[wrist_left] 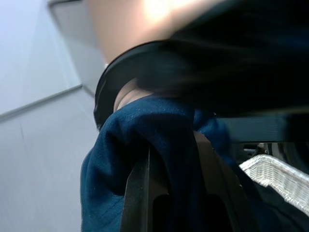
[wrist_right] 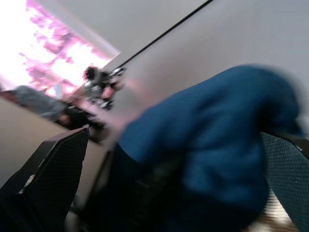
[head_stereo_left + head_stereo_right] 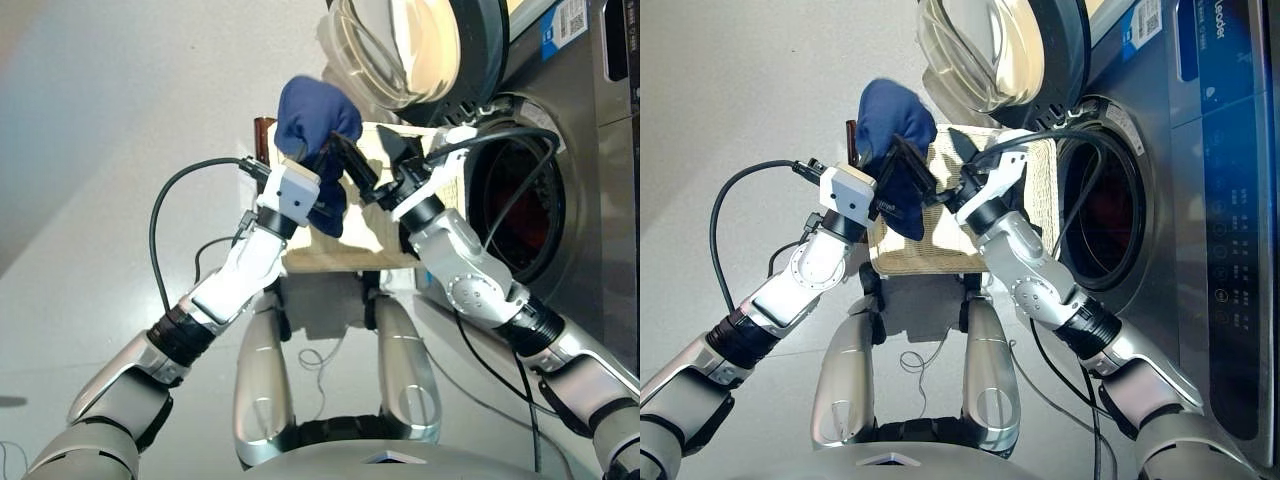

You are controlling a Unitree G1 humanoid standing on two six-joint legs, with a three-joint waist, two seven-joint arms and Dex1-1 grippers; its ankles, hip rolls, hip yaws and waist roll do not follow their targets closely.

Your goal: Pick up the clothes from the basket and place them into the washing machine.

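Note:
I need to load the garment into the washing machine (image 3: 522, 210), so I will grab the navy blue garment's bunched fold (image 3: 336, 122) with my right gripper next.
A navy blue garment (image 3: 315, 120) hangs in the air above the cream-white wicker basket (image 3: 375, 235), and my left gripper (image 3: 335, 165) is shut on it. In the left wrist view the blue cloth (image 1: 164, 145) drapes over and between the fingers. My right gripper (image 3: 385, 170) is open right beside the garment. In the right wrist view its fingers (image 2: 53, 179) stand wide apart with the blue cloth (image 2: 212, 145) between them. The washing machine (image 3: 1200, 200) stands to the right, its drum hole (image 3: 515, 215) open. Something reddish shows inside the drum.
The round glass door (image 3: 410, 50) is swung open above the basket and close over the raised garment. A black cable (image 3: 160, 215) loops off my left wrist, and another cable (image 3: 500, 135) arcs across the drum opening. Grey floor lies to the left.

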